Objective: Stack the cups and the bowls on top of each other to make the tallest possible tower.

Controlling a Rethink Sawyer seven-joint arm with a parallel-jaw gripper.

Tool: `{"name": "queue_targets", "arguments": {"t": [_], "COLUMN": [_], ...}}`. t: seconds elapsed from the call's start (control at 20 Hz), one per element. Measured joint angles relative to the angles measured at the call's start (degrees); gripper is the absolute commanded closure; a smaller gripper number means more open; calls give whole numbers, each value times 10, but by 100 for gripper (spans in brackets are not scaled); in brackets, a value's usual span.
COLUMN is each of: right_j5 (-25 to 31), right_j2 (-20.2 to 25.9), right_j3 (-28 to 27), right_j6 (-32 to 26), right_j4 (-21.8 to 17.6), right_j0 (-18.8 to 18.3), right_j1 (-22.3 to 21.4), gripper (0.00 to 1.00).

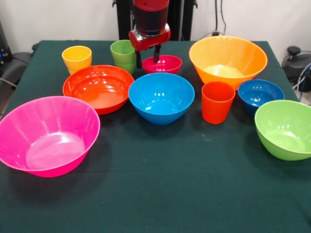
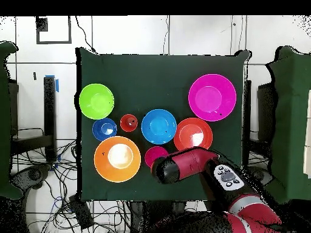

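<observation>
Next, my gripper grabs the small magenta bowl [image 1: 163,64] by its rim [image 1: 145,63] to stack the bowl into the tower.
All cups and bowls stand apart on the green cloth, none stacked. My gripper [image 1: 147,57] is open and empty at the far side. It hangs low between the light green cup [image 1: 123,55] and the small magenta bowl [image 1: 163,64], one finger at the bowl's far rim. Yellow cup [image 1: 77,58], red-orange bowl [image 1: 98,88], medium blue bowl [image 1: 161,97], orange-red cup [image 1: 217,101], yellow-orange bowl [image 1: 228,60], small dark blue bowl [image 1: 261,95], lime green bowl [image 1: 285,128], and large pink bowl [image 1: 46,135] near left. Overhead, my arm [image 2: 185,165] hides the gripper and two cups.
The green cloth [image 1: 165,184] ends close to the lime green bowl on the right and the pink bowl on the left. Cables and dark stands lie on the floor beside the table [image 2: 36,170].
</observation>
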Motion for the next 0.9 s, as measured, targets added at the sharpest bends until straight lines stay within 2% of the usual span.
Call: {"name": "queue_targets", "arguments": {"t": [0.75, 0.8, 0.9], "right_j5": [-37, -41, -42], "right_j2": [4, 4, 4], "right_j3": [27, 28, 28], "right_j6": [0, 0, 0], "right_j4": [0, 0, 0], "right_j0": [5, 5, 5], "right_j1": [3, 2, 2], "gripper": [0, 100, 100]}}
